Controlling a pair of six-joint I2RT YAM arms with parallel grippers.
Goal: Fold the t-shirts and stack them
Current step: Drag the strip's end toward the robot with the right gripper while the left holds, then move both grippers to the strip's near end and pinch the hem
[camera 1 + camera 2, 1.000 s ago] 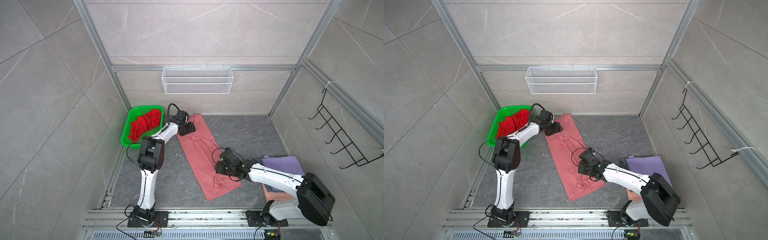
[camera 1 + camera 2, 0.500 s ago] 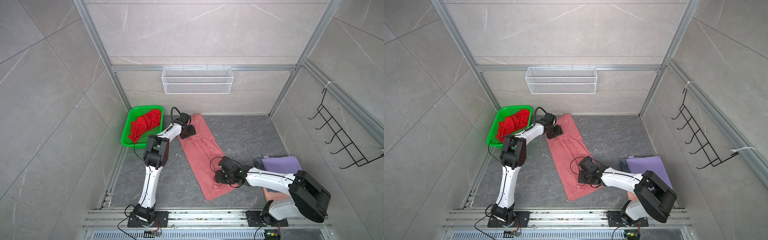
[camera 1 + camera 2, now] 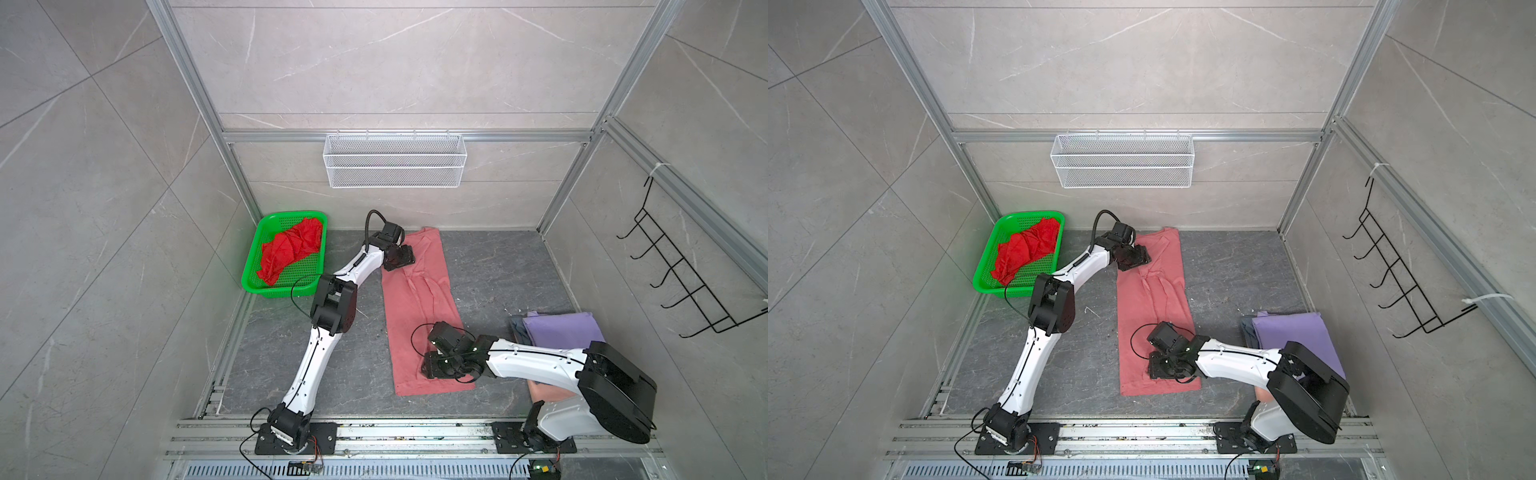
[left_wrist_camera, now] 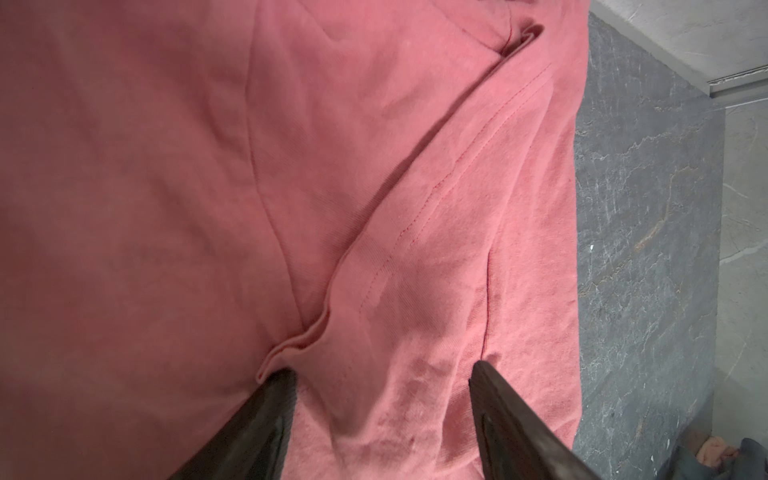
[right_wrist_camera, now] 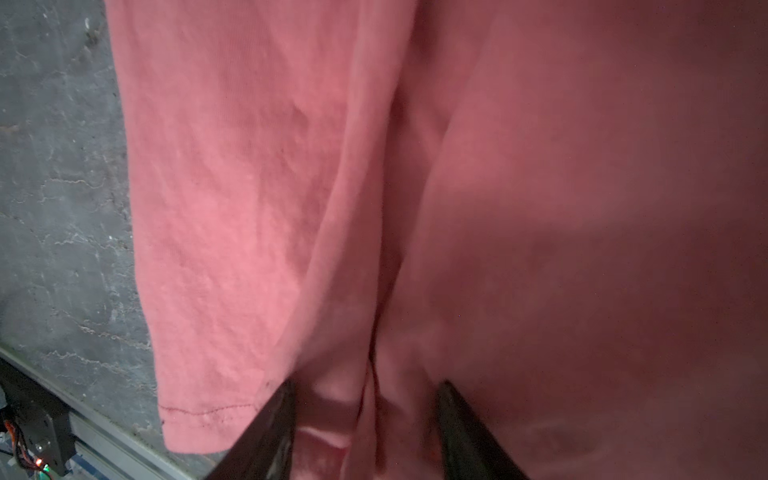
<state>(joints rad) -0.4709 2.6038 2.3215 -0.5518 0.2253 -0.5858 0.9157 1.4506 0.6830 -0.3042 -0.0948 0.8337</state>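
The pink t-shirt's near hem is the part my left gripper needs to pinch next. The near end can then be folded over toward the far end.
A salmon-pink t-shirt [image 3: 419, 307] lies folded into a long strip on the dark floor, seen in both top views [image 3: 1152, 303]. My left gripper [image 3: 401, 257] rests on its far end, open, fingertips pressed into the cloth with a bulge between them [image 4: 382, 370]. Down on the near end, by the hem, my right gripper [image 3: 432, 368] is open astride a raised fold [image 5: 365, 384]. A bright red t-shirt [image 3: 291, 249] lies crumpled in the green basket [image 3: 291, 216]. At the right a lavender t-shirt [image 3: 561, 328] lies folded on a grey-blue one [image 3: 516, 326], with a peach one [image 3: 544, 392] under my right arm.
A white wire shelf [image 3: 395, 162] hangs on the back wall and a black hook rack [image 3: 681, 282] on the right wall. Metal rails [image 3: 374, 436] with both arm bases run along the front edge. Walls close the floor on three sides.
My right gripper has slid along the pink t-shirt toward its near hem, its jaws narrowing slightly. My left gripper has shifted a little to the right, dragging the far end along with it, elbow swinging right.
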